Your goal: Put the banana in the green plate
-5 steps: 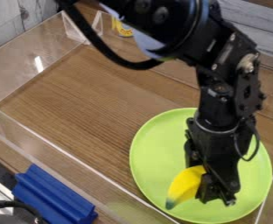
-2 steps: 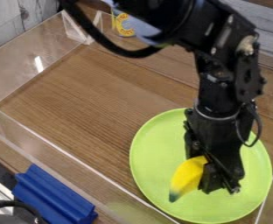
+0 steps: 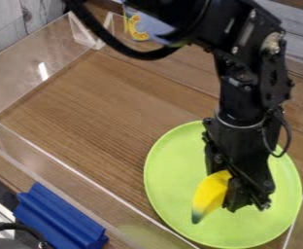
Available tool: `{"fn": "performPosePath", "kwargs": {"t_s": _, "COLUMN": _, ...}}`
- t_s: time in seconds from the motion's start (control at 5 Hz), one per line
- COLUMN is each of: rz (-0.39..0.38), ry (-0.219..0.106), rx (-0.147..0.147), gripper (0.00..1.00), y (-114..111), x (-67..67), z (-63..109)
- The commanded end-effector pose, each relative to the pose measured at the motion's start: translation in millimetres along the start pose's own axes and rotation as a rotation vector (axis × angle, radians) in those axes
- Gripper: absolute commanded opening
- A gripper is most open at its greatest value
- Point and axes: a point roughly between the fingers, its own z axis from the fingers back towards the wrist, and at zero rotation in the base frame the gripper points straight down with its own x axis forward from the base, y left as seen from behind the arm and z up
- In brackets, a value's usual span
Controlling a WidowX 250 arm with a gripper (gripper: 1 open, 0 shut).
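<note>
The banana's lower end is over the green plate, low inside the plate's rim, so the banana would rest in the plate and the robot needs to open its gripper.
The green plate (image 3: pixel 167 165) lies at the lower right of the wooden table. A small yellow banana (image 3: pixel 209 195) with a greenish lower tip rests over the plate's front part, tilted, its upper end between the fingers of my black gripper (image 3: pixel 232 190). The gripper points straight down over the plate and is shut on the banana. Whether the banana's lower tip touches the plate I cannot tell.
A clear plastic wall (image 3: pixel 38 146) fences the wooden table (image 3: pixel 102 107) on the left and front. A blue block (image 3: pixel 57 222) sits outside it at the lower left. A yellow-and-white object (image 3: pixel 137 27) shows at the back behind the arm.
The gripper has rolled slightly about its vertical line, and the banana has swung a little with it. The arm stays over the same spot on the plate.
</note>
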Motion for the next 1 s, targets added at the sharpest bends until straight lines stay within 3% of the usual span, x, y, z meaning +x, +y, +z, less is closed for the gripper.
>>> {"fn": "performPosePath", "kwargs": {"t_s": 0.0, "rz": 0.029, "ry": -0.077, "rx": 0.004, "gripper": 0.00, "y": 2.3, "x": 13.1, "z": 18.2}}
{"fn": "performPosePath", "kwargs": {"t_s": 0.6, "rz": 0.130, "ry": -0.089, "rx": -0.009, "gripper": 0.00, "y": 5.7, "x": 16.7, "z": 21.6}}
{"fn": "performPosePath", "kwargs": {"t_s": 0.8, "rz": 0.162, "ry": -0.090, "rx": -0.012, "gripper": 1.00, "y": 6.9, "x": 17.4, "z": 22.0}}
